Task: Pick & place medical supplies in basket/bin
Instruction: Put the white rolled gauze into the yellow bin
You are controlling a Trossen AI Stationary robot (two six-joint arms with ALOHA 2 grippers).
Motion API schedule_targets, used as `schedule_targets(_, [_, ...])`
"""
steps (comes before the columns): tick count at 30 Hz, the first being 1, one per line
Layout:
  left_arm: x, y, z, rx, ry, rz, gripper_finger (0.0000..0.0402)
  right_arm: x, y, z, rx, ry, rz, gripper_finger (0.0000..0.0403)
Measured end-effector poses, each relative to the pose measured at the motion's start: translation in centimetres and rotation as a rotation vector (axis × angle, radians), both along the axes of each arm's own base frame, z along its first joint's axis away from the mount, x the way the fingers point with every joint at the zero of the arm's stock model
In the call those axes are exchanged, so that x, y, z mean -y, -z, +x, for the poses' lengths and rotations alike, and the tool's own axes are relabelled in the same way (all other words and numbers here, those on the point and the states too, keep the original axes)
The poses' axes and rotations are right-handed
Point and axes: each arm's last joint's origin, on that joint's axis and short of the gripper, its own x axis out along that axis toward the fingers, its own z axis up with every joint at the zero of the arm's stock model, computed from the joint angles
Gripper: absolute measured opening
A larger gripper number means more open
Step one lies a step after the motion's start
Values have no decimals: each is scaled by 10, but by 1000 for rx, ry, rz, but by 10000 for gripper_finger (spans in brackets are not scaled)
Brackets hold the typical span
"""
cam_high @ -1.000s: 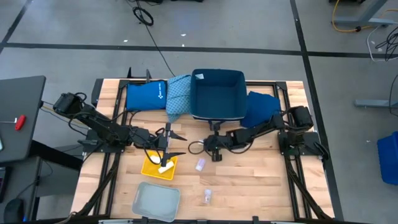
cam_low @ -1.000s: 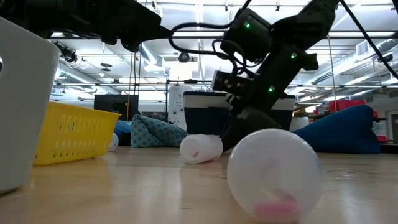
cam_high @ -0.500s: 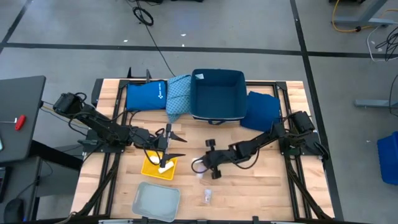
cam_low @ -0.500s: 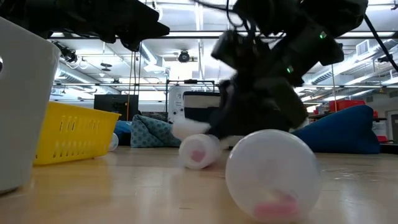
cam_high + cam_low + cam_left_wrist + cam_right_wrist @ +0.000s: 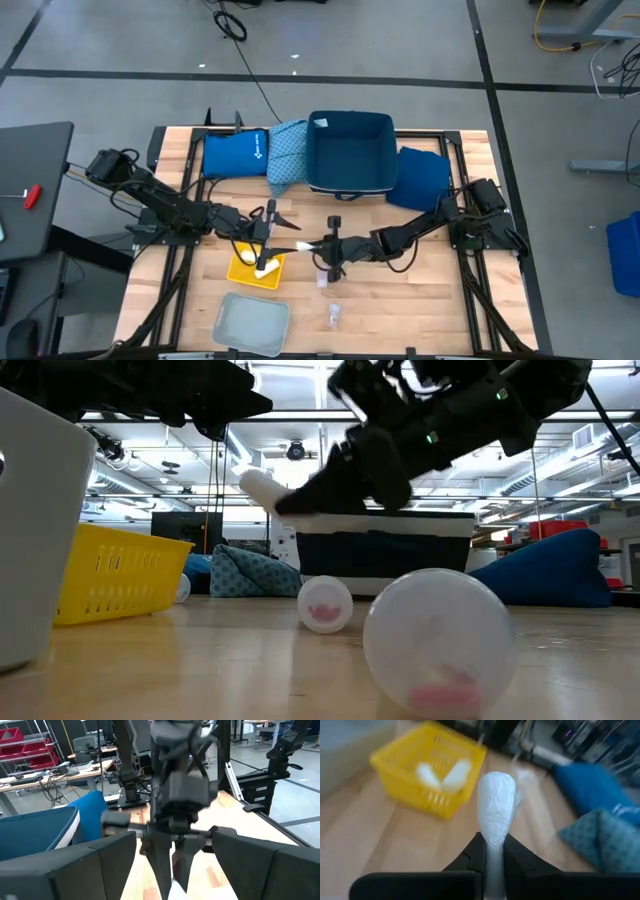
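Next, my left gripper will grab the white tube by its rounded loose end to place it in the yellow basket.
My right gripper hovers mid-table, shut on a finger-sized white tube, which also shows in the low view and the right wrist view. Just to its left, my left gripper is open above the yellow basket. Two white tubes lie in that basket. Two clear vials lie on their sides on the table, one below the right gripper, one nearer the near edge. The teal cloth and dark blue cloth flank the blue bin. My right gripper pinches the white tube between its two fingers by its near end. The fingers come level from the table's right and lie along the tube. The tube sticks out past the fingertips toward the left gripper, lifted clear of the table, its free end tipped slightly up.
A white tray-like bin sits at the near edge, left of centre. A blue pouch lies at the far left, beside the teal cloth. Bare wood spreads across the table's near right part.
My right gripper swung from beside the blue bin toward the near edge. It then rose and moved left toward the yellow basket, with the white tube now lifted clear. The vial beneath it rolled slightly and now shows end-on in the low view.
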Motion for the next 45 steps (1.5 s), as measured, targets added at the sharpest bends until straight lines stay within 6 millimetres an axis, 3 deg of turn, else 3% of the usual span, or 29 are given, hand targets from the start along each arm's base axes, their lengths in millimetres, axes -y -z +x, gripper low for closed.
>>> schedule_targets(6, [6, -1, -2, 11, 6, 29, 266, 3, 0, -13, 207, -27, 31, 32])
schedule_targets(12, [10, -6, -3, 64, 33, 19, 266, 9, 1, -49, 480, -177, 114, 32])
schedule_targets(16, [12, -13, 1, 202, 91, -23, 266, 14, -1, -67, 592, -208, 143, 32])
schedule_targets(21, [9, 1, 16, 358, 66, -60, 266, 14, -1, -68, 601, -217, 132, 32])
schedule_targets(27, [-8, 31, 37, 326, 30, -129, 266, 13, -3, -67, 607, -225, 122, 32])
schedule_targets(34, [-11, 31, 52, 331, 139, -138, 266, 14, -3, -67, 608, -218, 122, 32])
schedule_targets(45, [-3, 35, 80, 341, 167, -134, 266, 17, -3, -66, 611, -200, 138, 32])
